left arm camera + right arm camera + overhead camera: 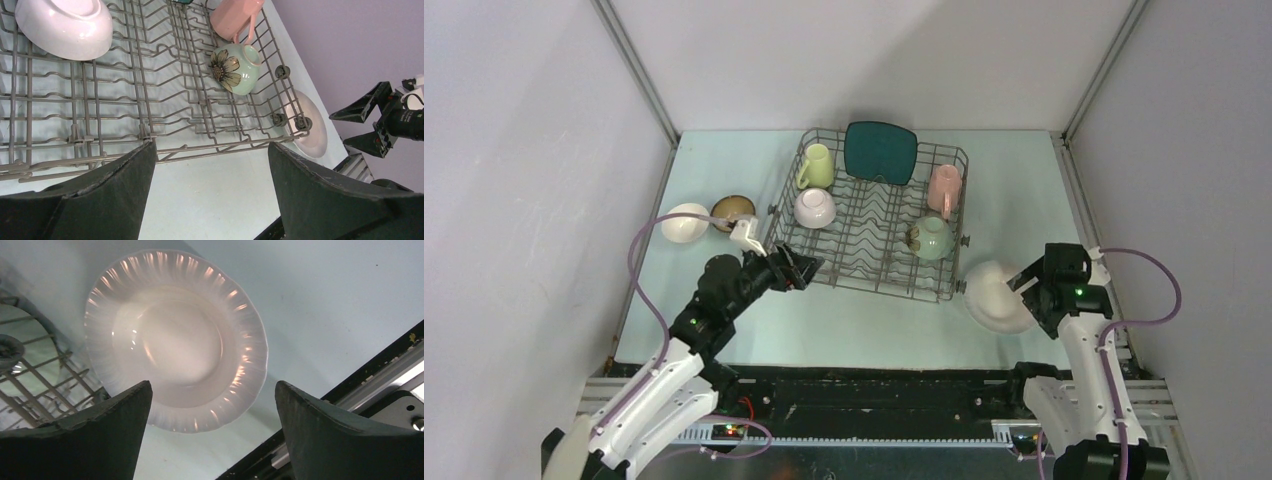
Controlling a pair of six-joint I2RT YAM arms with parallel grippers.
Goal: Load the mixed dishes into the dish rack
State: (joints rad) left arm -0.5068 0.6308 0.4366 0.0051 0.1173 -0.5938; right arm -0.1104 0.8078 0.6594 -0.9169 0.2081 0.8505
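I should grip the white round plate by its rim near the black bar [1020,326] with my right gripper next. The plate's opposite rim then stays free to stand in the rack [876,284].
The dish rack [876,284] holds an upright teal square plate [880,152], a yellow-green mug [816,166], a white bowl [815,208], a pink cup [944,188] and a flowered pale green bowl [931,238]. A white round plate [994,296] lies on the table by the rack's near right corner. My right gripper [1024,285] hovers open at its right edge, and the plate [175,340] shows just beyond the empty jaws [213,385]. My left gripper [804,268] is open and empty [211,146] at the rack's near left corner.
Left of the rack, a second white bowl [686,224] and a dark brown bowl [733,209] sit on the table. Grey walls close in on three sides. A black rail [350,385] runs along the table's near edge, in front of the plate.
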